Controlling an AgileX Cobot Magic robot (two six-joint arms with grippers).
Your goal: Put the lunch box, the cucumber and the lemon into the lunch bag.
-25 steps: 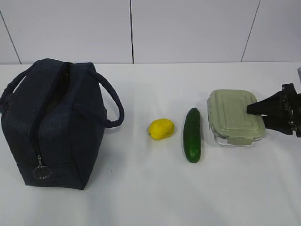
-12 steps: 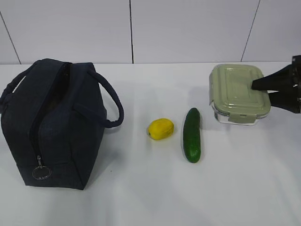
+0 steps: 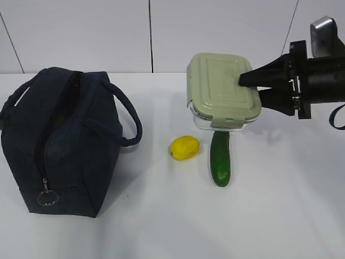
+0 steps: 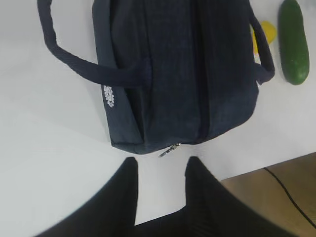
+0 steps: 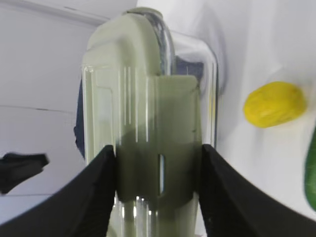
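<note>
The robot's left gripper should go to the slack lunch bag and take hold of that zippered edge (image 3: 58, 100), where the parted zipper (image 3: 66, 97) leaves an edge of cloth standing up.
My right gripper (image 3: 252, 89) (image 5: 158, 158) is shut on the lunch box (image 3: 222, 89) (image 5: 148, 98), pale green lid over a clear base, and holds it in the air above the cucumber's far end. The dark green cucumber (image 3: 220, 157) (image 4: 293, 39) lies on the white table, with the yellow lemon (image 3: 184, 147) (image 5: 274, 104) just left of it. At the left stands the navy lunch bag (image 3: 59, 143) (image 4: 182, 69), its top zipper parted. Above the bag's zipper-pull end, my left gripper (image 4: 161, 168) hangs open and empty.
The white table (image 3: 161, 226) runs to a white panelled wall behind. In the left wrist view the table's edge (image 4: 256, 168) shows near the bag, with brown floor and a cable beyond it. The bag's ring pull (image 3: 47, 197) hangs at its near end.
The right gripper has lifted the lunch box off the table and carried it up and to the left, over the cucumber. The cucumber, lemon and bag have not moved.
</note>
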